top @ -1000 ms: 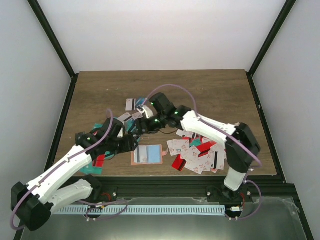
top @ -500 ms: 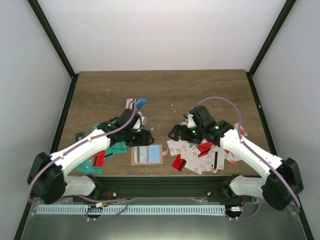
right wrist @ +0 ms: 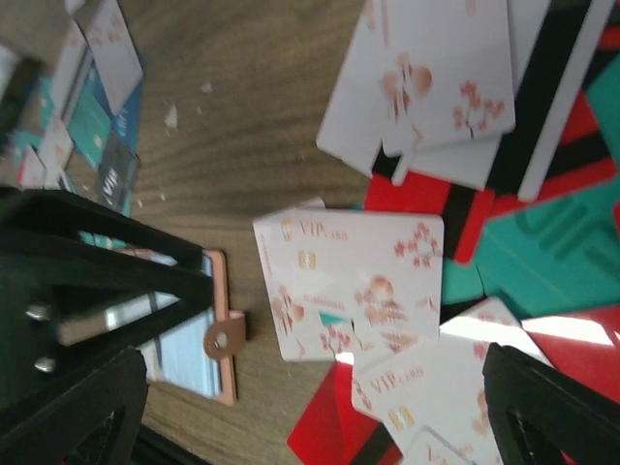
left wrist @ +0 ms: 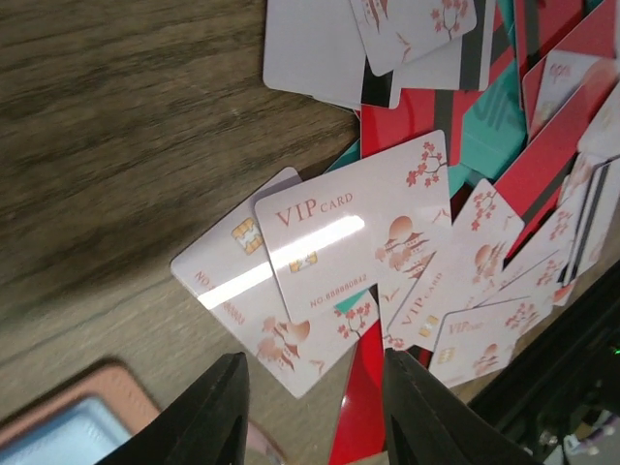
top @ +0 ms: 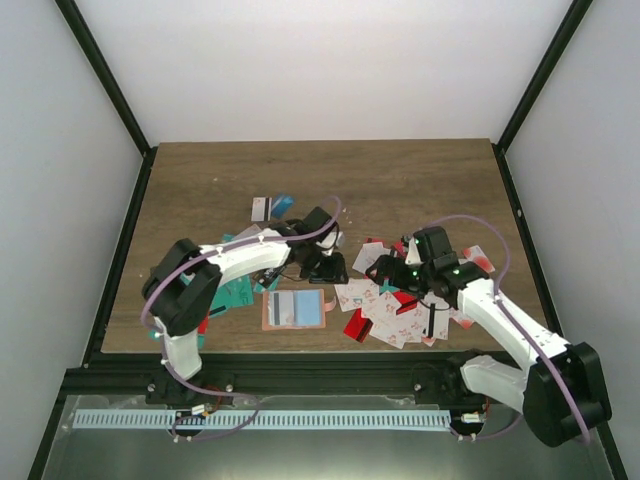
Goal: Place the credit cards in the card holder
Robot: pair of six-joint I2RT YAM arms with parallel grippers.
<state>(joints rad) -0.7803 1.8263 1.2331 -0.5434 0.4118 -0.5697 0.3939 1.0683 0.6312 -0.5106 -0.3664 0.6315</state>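
Note:
My right gripper reaches the white VIP credit card next and grips its short end (right wrist: 430, 279), so the opposite end stays free for my left gripper to take.
The salmon-pink card holder (top: 295, 309) lies open near the table's front edge, with a pale blue card showing in it (right wrist: 184, 334). Credit cards lie heaped to its right (top: 400, 312): white VIP cards (left wrist: 349, 242), red and teal ones. More cards lie at the left (top: 232, 290) and behind (top: 270, 207). My left gripper (top: 325, 268) hovers open just behind the holder's right end, over the near corner of a white card (left wrist: 315, 407), holding nothing. My right gripper (top: 385, 275) is wide open above the heap's left edge (right wrist: 315, 407), also with nothing in it.
The two grippers are close together; the left one's black fingers (right wrist: 97, 252) fill the left of the right wrist view. The table's front edge (top: 320, 350) runs just below the holder and the heap. Small crumbs (right wrist: 172, 114) dot the wood.
My left arm has swung right, from the left-hand cards to the heap's edge, and its jaws have narrowed. My right arm has drawn back right over the heap and opened wide.

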